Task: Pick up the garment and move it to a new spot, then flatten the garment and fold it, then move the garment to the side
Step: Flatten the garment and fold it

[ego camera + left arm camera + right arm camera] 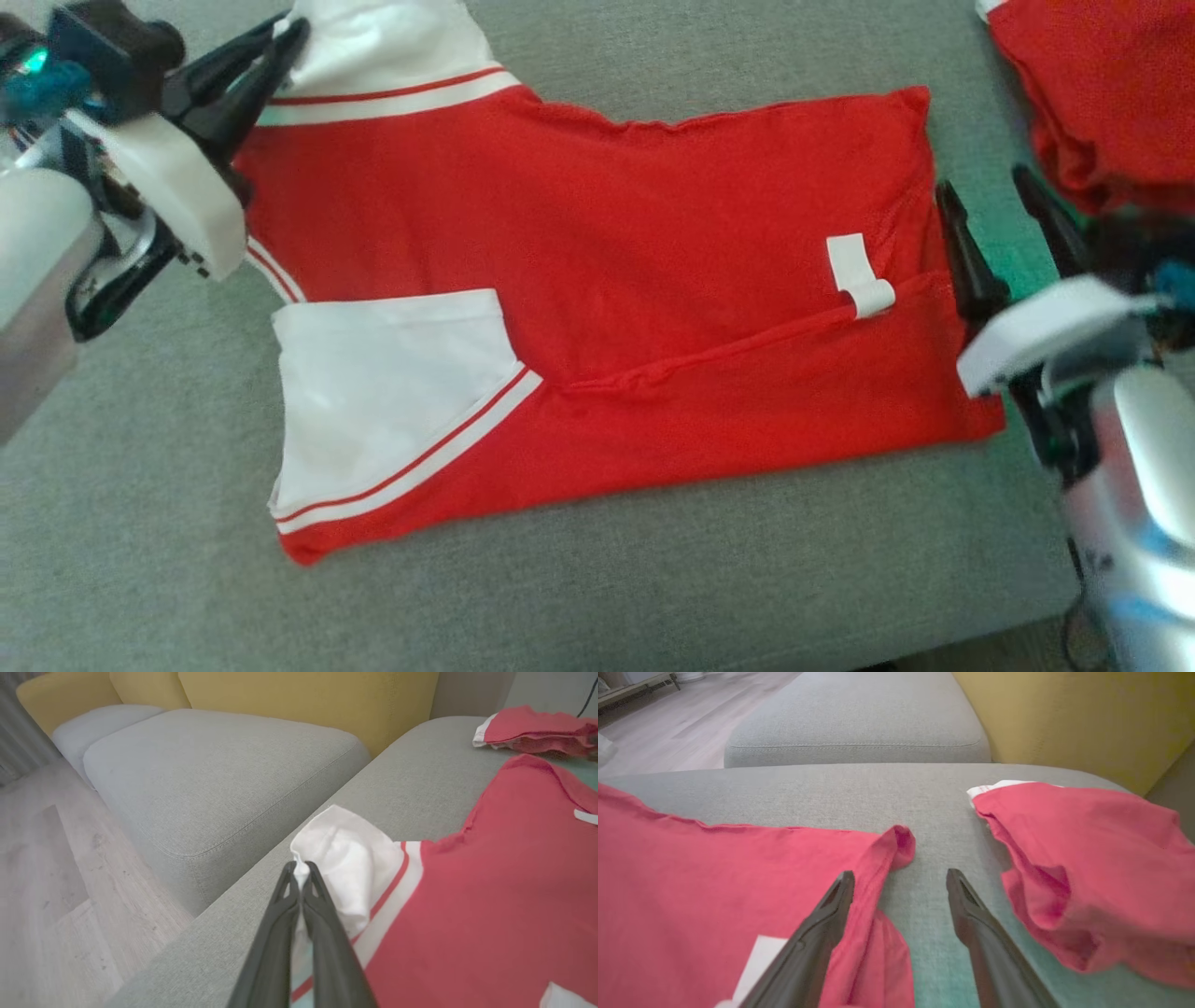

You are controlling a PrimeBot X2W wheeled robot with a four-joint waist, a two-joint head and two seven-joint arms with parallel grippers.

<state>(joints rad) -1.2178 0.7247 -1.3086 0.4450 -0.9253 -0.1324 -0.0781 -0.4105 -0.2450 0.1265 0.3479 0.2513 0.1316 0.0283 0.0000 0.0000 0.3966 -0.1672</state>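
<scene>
My right gripper will grab the garment's red hem next, to flatten and fold it.
A red garment (pixel 597 308) with white sleeves and red-and-white trim lies spread on the grey cushion (pixel 653 579). My left gripper (pixel 285 42) is at its far left corner, shut on the edge of the upper white sleeve (pixel 392 47). In the left wrist view the closed fingertips pinch that white sleeve (pixel 345 863) at its edge, by my left gripper (pixel 301 868). My right gripper (pixel 994 196) stands open at the garment's right hem. In the right wrist view my right gripper (pixel 900 879) has its left finger over the red hem (pixel 896 844) and its right finger over bare cushion.
A second red garment (pixel 1111 84) lies bunched at the far right, close to my right gripper, and shows as a second red garment (pixel 1087 858) in the right wrist view. Yellow back cushions (pixel 308 700) stand behind, another grey seat (pixel 210 774) and wooden floor (pixel 46 882) lie beyond the left edge.
</scene>
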